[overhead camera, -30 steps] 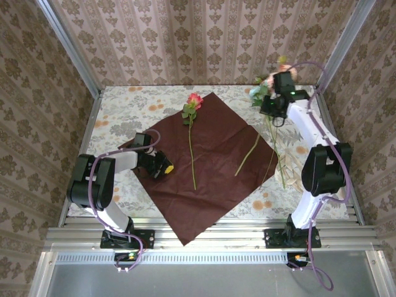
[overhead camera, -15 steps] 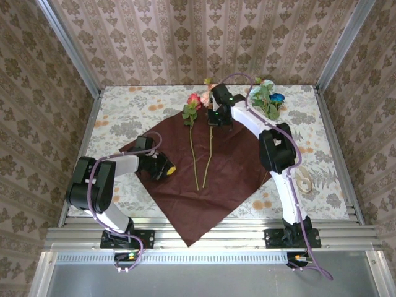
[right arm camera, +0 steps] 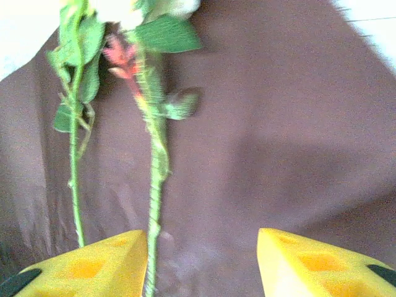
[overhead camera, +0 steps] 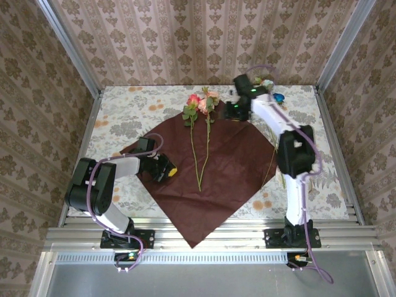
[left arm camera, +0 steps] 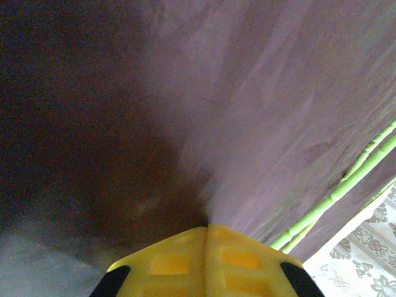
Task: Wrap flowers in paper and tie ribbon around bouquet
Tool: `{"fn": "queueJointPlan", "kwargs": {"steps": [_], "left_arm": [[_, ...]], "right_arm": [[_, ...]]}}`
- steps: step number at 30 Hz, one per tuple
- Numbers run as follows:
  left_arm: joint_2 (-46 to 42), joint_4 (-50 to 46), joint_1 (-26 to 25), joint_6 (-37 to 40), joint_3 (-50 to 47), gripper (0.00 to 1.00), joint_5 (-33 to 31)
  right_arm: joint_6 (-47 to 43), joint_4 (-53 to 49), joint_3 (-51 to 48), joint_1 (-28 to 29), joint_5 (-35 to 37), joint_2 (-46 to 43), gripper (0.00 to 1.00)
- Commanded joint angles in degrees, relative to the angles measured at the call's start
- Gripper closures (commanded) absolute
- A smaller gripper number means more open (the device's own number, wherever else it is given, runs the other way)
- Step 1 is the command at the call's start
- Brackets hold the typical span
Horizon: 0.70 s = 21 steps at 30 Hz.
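Observation:
I will lay the next flower alongside the others for wrapping, so my right gripper will first grab that flower by its stem, below the bloom.
The paper point(overhead camera: 229, 161) lies flat on the table, maroon face up. Two of the flowers rest on it side by side: a red-pink bloom point(overhead camera: 194, 101) and a pale pink bloom point(overhead camera: 211, 97), their stems point(overhead camera: 199, 167) running toward the near edge. My right gripper point(overhead camera: 236, 111) hovers open at the paper's far corner. The newer stem point(right arm camera: 153, 204) lies just inside the left of its fingers point(right arm camera: 93, 266). My left gripper point(overhead camera: 167, 170) is shut, its tips point(left arm camera: 207, 260) down on the paper's left part, with green stems point(left arm camera: 346, 185) off to its right. The ribbon is hidden; no bouquet is in view.
More flowers with a blue bloom point(overhead camera: 276, 97) lie at the back right behind the right arm. A loose stem point(overhead camera: 270, 172) runs along the paper's right edge. Patterned walls and metal posts close in the floral tablecloth point(overhead camera: 124, 114) on three sides.
The right gripper brought a pale pink flower from the back right, laid it beside the first one, opened and drew back to the right. The paper slid slightly rightward.

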Motion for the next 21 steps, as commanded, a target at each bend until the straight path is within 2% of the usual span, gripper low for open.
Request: {"fn": "queueJointPlan", "kwargs": {"steps": [1,5,9,13,16,21], "left_arm": [[-0.8,-2.5,-0.2,-0.9,-1.1,1.00,-1.1],[-1.1,-2.4,-0.2,-1.1,-1.5,1.00,-1.1],[-1.2,-2.3,-0.2,-1.1,-2.0,1.00,-1.1],[-1.0,-2.2,-0.2,-1.2,-1.9,1.00,-1.1],[-1.0,-2.3,-0.2,-1.2,-1.7,1.00,-1.4],[-1.0,-2.2,-0.3,-1.4,-1.5,1.00,-1.3]], "right_arm": [[-1.0,1.4,-10.3,-8.9,1.1,-9.4,0.52],[-2.0,1.8,-19.0,-17.4,1.6,-13.2,0.55],[-3.6,1.6,-20.2,-21.2,3.9,-10.3,0.58],[-3.5,1.1,-17.2,-22.1,6.4,-4.9,0.62],[-3.2,1.1,-14.8,-21.8,5.7,-1.7,0.64],[-5.7,1.9,-12.8,-19.2,6.8,-0.1,0.64]]}}
